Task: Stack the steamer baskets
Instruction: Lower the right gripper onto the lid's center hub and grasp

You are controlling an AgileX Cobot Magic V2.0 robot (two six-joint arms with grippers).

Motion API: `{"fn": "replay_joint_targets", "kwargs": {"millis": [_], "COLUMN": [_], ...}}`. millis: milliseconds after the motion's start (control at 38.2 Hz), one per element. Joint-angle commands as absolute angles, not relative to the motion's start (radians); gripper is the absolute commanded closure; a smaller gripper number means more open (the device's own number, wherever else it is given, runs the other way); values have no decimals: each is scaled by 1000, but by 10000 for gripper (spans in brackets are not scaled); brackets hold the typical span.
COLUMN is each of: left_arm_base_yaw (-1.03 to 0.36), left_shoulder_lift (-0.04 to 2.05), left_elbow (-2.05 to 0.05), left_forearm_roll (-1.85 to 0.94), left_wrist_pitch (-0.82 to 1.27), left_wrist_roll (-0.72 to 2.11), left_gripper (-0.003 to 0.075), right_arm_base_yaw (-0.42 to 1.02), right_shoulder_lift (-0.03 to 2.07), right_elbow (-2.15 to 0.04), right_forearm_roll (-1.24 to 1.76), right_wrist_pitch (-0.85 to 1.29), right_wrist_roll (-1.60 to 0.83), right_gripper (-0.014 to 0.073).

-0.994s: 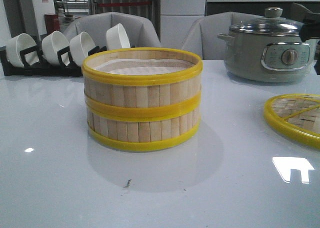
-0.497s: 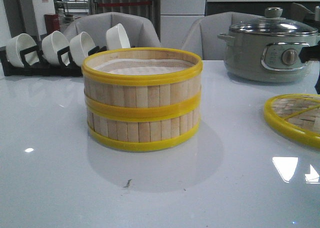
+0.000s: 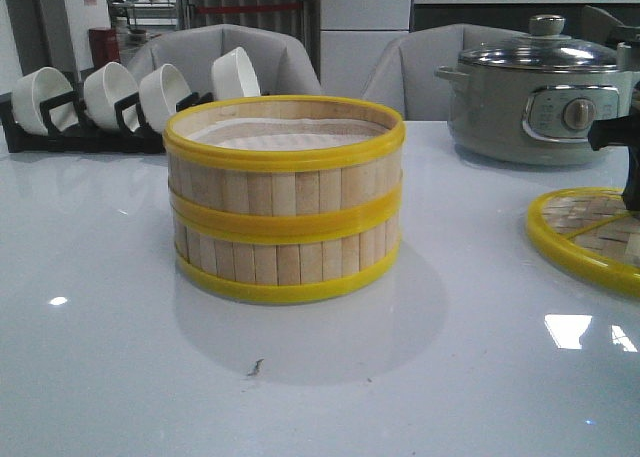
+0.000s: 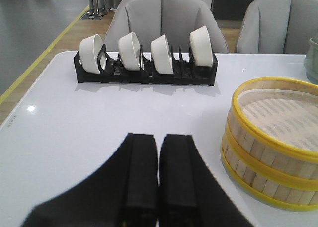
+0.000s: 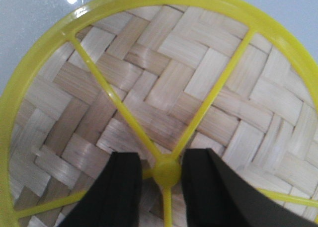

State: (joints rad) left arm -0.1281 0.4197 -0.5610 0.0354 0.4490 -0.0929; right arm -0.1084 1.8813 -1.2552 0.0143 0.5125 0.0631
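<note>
In the right wrist view my fingertips are on both sides of the lid's yellow knob (image 5: 166, 172), so it is now time for my right gripper to close on it.
Two steamer baskets stand stacked in the middle of the table, the upper basket (image 3: 285, 147) squarely on the lower basket (image 3: 285, 262). Both have pale slat walls and yellow rims, and a white liner shows in the top one. In the left wrist view the stack (image 4: 273, 142) is off to one side of my left gripper (image 4: 159, 140), which is shut with nothing in it, above bare table. My right gripper (image 5: 160, 160) is open over the flat woven lid (image 5: 149, 88). Its fingers straddle the lid's yellow knob (image 5: 166, 172), one finger almost touching it.
The lid (image 3: 585, 232) lies flat at the table's right edge, with my right arm (image 3: 628, 157) above it. A grey electric pot (image 3: 535, 97) stands behind it. A black rack of white bowls (image 3: 120, 102) sits at the back left. Chairs stand beyond the table.
My right arm has come down along the right edge of the front view, towards the lid. The stacked baskets have not moved.
</note>
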Motion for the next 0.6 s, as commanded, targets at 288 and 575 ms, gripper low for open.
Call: {"fn": "replay_joint_targets", "kwargs": {"millis": [288, 575], "left_arm_base_yaw": [-130, -130], "left_shoulder_lift": [424, 424], "left_elbow": [-589, -589], "left_forearm_roll": [37, 37], "left_wrist_pitch": [365, 365], "left_wrist_roll": [-103, -103], "left_gripper": [625, 625], "right_arm_base_yaw": [-113, -98], "right_shoulder_lift": [1843, 1824], "right_elbow": [-1282, -1284], "right_forearm_roll": [14, 18], "right_wrist_pitch": [468, 450], "right_wrist_roll": [70, 70], "right_gripper": [458, 538]}}
